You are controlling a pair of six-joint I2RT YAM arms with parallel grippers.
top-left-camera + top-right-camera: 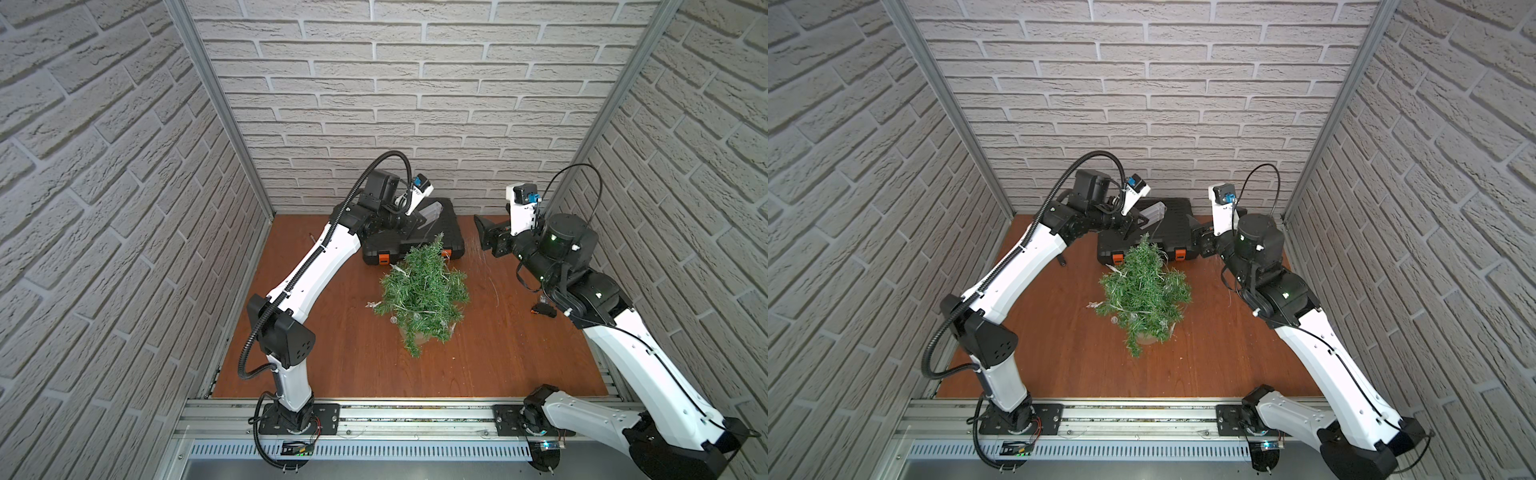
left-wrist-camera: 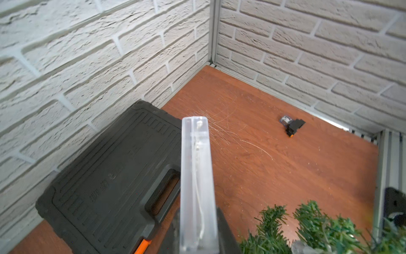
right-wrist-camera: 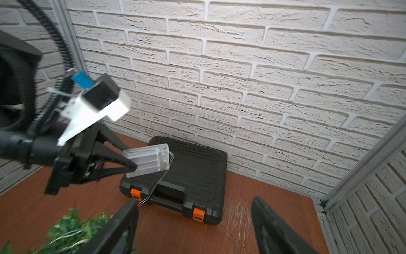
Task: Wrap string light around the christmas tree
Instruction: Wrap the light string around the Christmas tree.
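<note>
My right gripper is to take the clear battery box by its loose end next, opposite my left gripper, to wrap the tree.
The christmas tree [image 1: 424, 291] [image 1: 1144, 291] stands mid-table, its pot mostly hidden under the branches. The string light [image 1: 392, 320] lies draped through its branches, with a star [image 1: 371, 304] hanging off one side. Its clear battery box [image 1: 432, 212] [image 1: 1152, 212] [image 2: 197, 176] [image 3: 149, 159] is held above the black case, behind the tree, with my left gripper [image 1: 419, 220] [image 2: 197, 231] [image 3: 131, 165] shut on it. A thin wire [image 3: 153, 189] runs from the box down to the tree. My right gripper [image 1: 484, 232] [image 1: 1200, 241] [image 3: 194, 204] hovers open and empty beside the case, to the right of the treetop.
A black case with orange latches [image 1: 449, 232] [image 1: 1177, 232] [image 2: 109, 176] [image 3: 193, 173] lies against the back wall. A small black part [image 1: 543, 309] [image 2: 293, 126] sits on the wooden table near the right arm. Brick-pattern walls close in three sides.
</note>
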